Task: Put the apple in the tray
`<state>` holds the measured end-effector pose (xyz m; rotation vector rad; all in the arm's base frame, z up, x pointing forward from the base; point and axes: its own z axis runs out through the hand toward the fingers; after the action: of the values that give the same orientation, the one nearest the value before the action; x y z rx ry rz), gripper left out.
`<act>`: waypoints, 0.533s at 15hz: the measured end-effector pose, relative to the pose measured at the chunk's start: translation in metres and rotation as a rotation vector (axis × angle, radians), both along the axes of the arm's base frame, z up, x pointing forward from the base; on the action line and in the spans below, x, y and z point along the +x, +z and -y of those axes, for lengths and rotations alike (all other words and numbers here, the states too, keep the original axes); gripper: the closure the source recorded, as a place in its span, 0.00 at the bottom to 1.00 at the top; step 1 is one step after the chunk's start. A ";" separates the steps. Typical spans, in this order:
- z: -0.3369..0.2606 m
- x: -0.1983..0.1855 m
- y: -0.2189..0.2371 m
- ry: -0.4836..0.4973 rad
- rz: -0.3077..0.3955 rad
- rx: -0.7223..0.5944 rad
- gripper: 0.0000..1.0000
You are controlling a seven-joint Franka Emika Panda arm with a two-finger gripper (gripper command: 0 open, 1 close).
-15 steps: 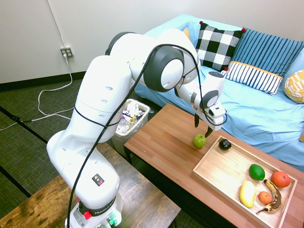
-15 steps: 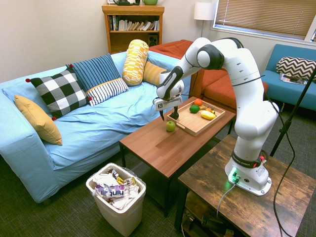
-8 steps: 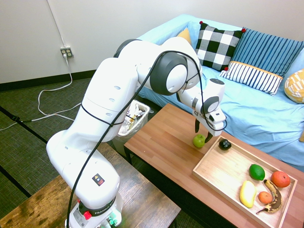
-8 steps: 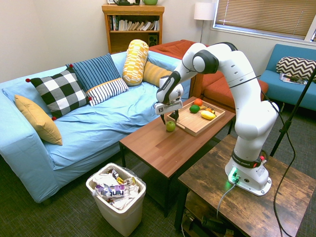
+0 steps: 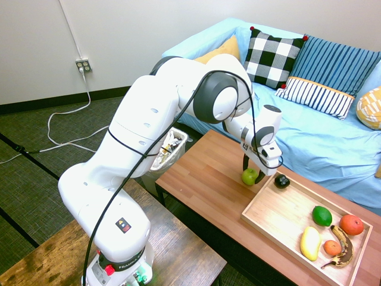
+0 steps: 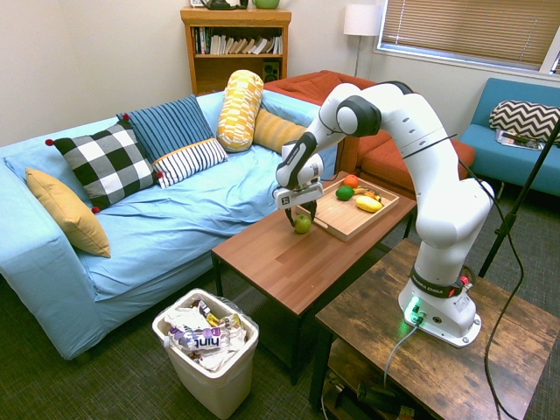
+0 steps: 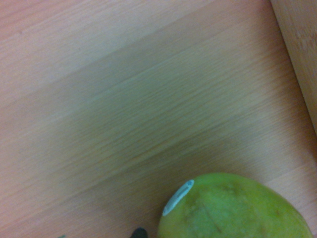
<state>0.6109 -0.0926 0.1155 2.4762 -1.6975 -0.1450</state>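
Observation:
The dark fingers of the gripper reach down beside the light green apple [image 5: 249, 176] [image 7: 233, 208], so the gripper would hold the apple if it closed now.
The light green apple [image 5: 249, 176] sits on the reddish-brown table [image 5: 202, 179], just off the near corner of the light-wood tray [image 5: 271, 208]. My gripper [image 5: 252, 172] is down at the apple and open, with one dark finger on each side of it. The second exterior view shows the same: the gripper [image 6: 302, 219] is low over the apple [image 6: 303, 225], beside the tray [image 6: 337, 220]. The wrist view shows the apple [image 7: 233, 208] very close, with a pale sticker on it, and the tray's edge [image 7: 297, 49] at one side.
In the tray lie a dark fruit [image 5: 282, 181], a green lime [image 5: 322, 215], a red-orange fruit [image 5: 351, 224], a yellow fruit [image 5: 310, 243], a small orange [image 5: 332, 246] and a browned banana [image 5: 343, 249]. A blue sofa [image 5: 321, 131] runs behind the table. A full waste bin [image 5: 166, 146] stands at the table's end.
The gripper has come down from above the apple to the apple's own height, and its open fingers now flank it. The apple has not moved.

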 end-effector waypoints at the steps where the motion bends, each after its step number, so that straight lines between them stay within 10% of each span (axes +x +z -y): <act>1: 0.000 0.000 0.000 0.004 -0.003 0.002 1.00; 8: -0.005 -0.003 -0.003 0.015 -0.021 0.010 1.00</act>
<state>0.6077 -0.0880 0.1128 2.4849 -1.6732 -0.1776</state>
